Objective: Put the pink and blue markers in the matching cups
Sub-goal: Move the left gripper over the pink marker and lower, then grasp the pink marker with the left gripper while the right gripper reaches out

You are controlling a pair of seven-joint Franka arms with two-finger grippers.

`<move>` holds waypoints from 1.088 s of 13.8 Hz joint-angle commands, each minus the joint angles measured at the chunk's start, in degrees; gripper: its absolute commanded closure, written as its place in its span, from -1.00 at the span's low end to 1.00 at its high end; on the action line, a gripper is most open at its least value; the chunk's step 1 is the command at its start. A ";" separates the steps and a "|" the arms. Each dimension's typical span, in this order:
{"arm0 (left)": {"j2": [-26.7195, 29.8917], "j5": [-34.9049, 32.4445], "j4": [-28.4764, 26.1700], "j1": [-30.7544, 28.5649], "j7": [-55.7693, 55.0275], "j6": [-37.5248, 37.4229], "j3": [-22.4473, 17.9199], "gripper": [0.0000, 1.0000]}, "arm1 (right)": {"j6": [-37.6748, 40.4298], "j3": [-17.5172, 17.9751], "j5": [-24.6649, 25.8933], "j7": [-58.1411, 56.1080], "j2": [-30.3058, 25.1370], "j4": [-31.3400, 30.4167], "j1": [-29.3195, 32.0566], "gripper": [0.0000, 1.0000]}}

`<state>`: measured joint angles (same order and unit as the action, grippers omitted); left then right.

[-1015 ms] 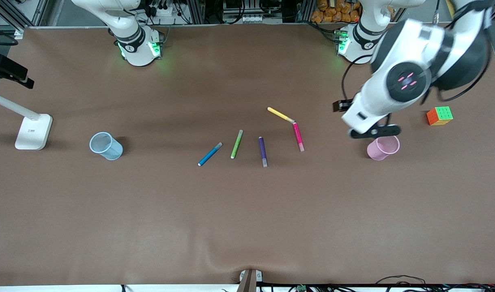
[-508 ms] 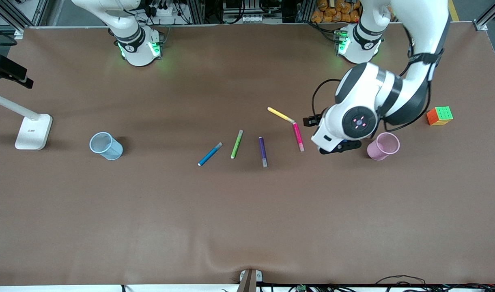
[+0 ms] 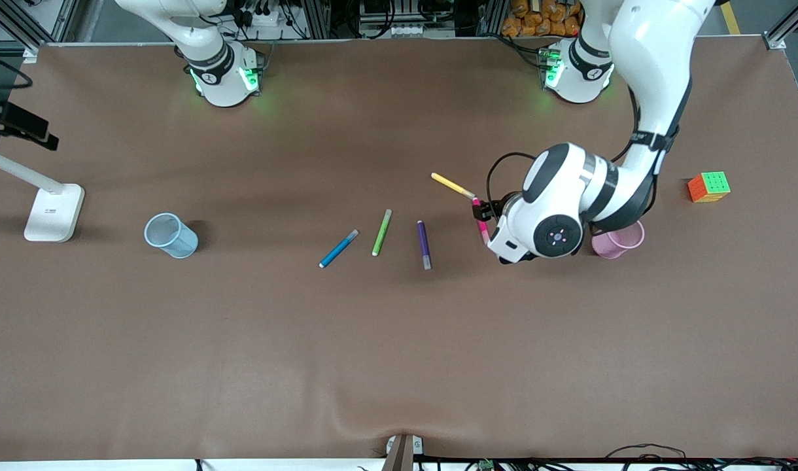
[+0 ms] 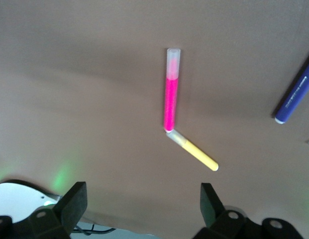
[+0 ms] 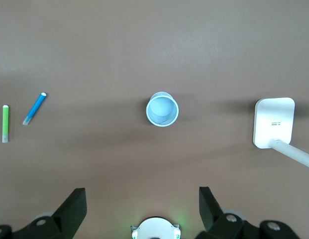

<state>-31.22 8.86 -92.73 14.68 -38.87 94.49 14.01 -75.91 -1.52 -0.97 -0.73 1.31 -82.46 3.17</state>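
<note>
The pink marker's uncapped end has to stay free to go into the pink cup (image 3: 624, 241), so next my left gripper needs to grab the marker by its body beside the clear cap (image 3: 483, 227).
The pink marker (image 3: 481, 218) lies on the table, its farther tip touching a yellow marker (image 3: 451, 185). A finger of the left arm's gripper hides the marker's middle, and the arm hides part of the pink cup (image 3: 624, 241). My left gripper (image 4: 142, 199) is open and empty, above the table close to the pink marker (image 4: 170, 92). The blue marker (image 3: 338, 248) lies toward the right arm's end, and the blue cup (image 3: 170, 235) stands farther that way. My right gripper (image 5: 142, 199) is open and empty, high above the blue cup (image 5: 162, 109) and blue marker (image 5: 35, 108).
A lime-green marker (image 3: 381, 232) and a dark purple marker (image 3: 423, 244) lie between the blue and pink markers. A colour cube (image 3: 708, 186) sits at the left arm's end. A white lamp base (image 3: 53, 211) stands at the right arm's end.
The left arm has swung down from over the pink cup toward the pink marker and now covers its middle. The markers and cups have not moved.
</note>
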 commanded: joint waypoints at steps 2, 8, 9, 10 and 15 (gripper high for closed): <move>-2.70 2.30 1.23 -0.53 -0.94 0.87 -0.12 -1.00 | 0.06 -0.32 0.36 -0.51 1.14 0.02 -0.89 -1.00; -7.09 1.69 0.88 -0.53 -0.85 4.90 -0.30 -1.00 | -0.03 -0.23 1.15 -0.59 3.34 0.02 -1.33 -1.00; -7.54 1.69 0.88 -0.53 -0.85 5.70 -0.30 -1.00 | -0.03 -0.23 1.15 -0.59 4.22 -0.33 -1.42 -1.00; -7.71 1.69 0.88 -0.53 -0.85 6.05 -0.30 -1.00 | 0.15 -0.23 1.32 -0.51 6.05 -0.42 -1.59 -1.00; -8.51 1.60 0.18 -0.53 -0.68 6.85 -0.38 -1.00 | 0.41 -0.23 3.44 0.10 7.74 -0.60 -2.47 -1.00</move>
<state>-39.42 9.84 -92.53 14.20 -38.92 100.62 13.69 -76.23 -1.44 1.22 -0.76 9.20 -83.30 1.40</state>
